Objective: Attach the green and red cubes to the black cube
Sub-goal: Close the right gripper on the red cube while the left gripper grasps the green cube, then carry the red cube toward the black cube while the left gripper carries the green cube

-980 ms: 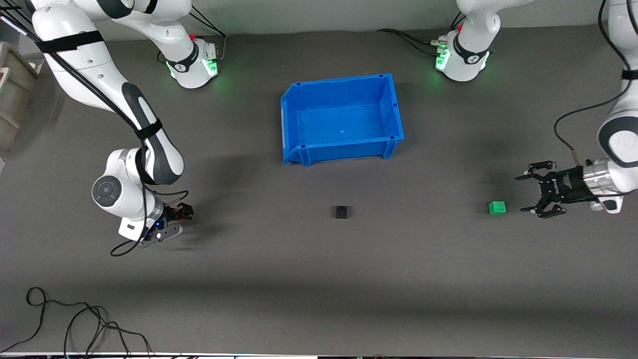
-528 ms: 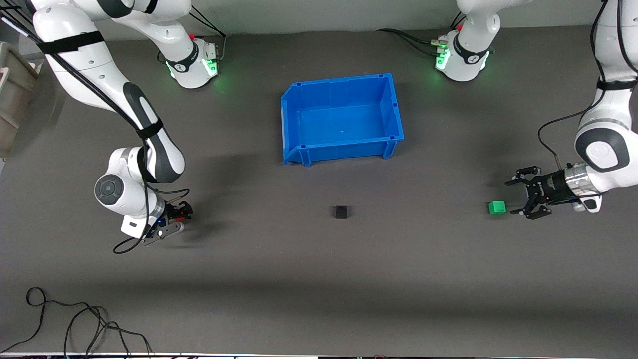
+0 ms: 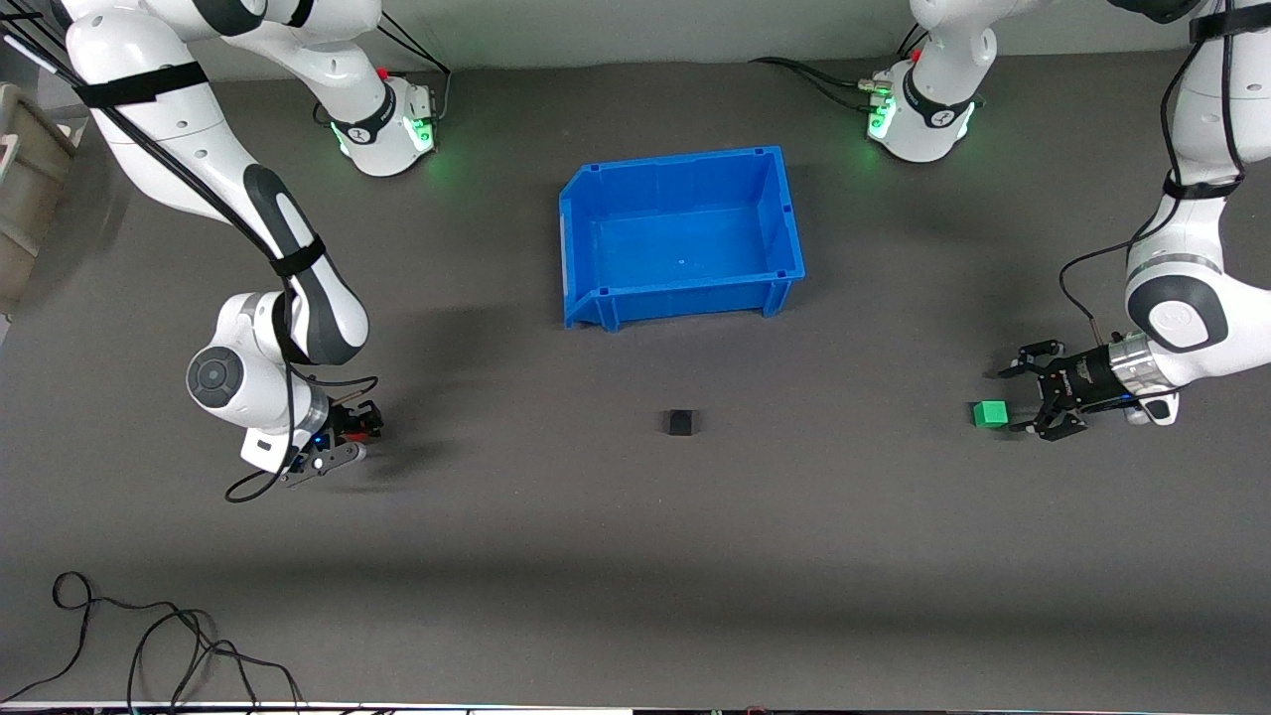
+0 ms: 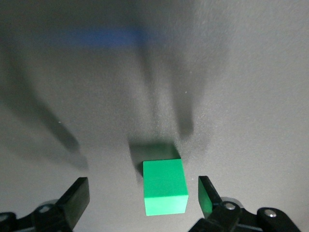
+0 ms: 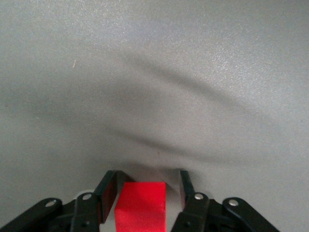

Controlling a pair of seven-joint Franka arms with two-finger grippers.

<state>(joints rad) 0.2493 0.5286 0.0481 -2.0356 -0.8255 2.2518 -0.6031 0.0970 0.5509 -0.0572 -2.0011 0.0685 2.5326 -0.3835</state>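
The green cube [image 3: 989, 413] needs to be attached to the black cube [image 3: 680, 423], so next my left gripper will pick it up by its two opposite sides.
The green cube [image 3: 989, 413] sits on the dark table toward the left arm's end. My left gripper [image 3: 1012, 401] is open and low at the table right beside it. In the left wrist view the green cube [image 4: 164, 186] lies between the two spread fingertips [image 4: 77, 195], touching neither. The black cube [image 3: 680, 423] stands alone mid-table, nearer the front camera than the bin. My right gripper [image 3: 367, 427] is down at the table toward the right arm's end, its fingers [image 5: 109, 191] close around the red cube [image 5: 141, 205], with a small gap at one finger. The red cube [image 3: 372, 421] barely shows in the front view.
An empty blue bin [image 3: 685, 159] stands mid-table near the arm bases. A black cable [image 3: 149, 645] lies coiled at the near edge toward the right arm's end. A beige box [image 3: 20, 189] sits off the table's edge there.
My left gripper has moved in toward the green cube and lower, so its open fingers now reach around it. The right gripper has hardly moved.
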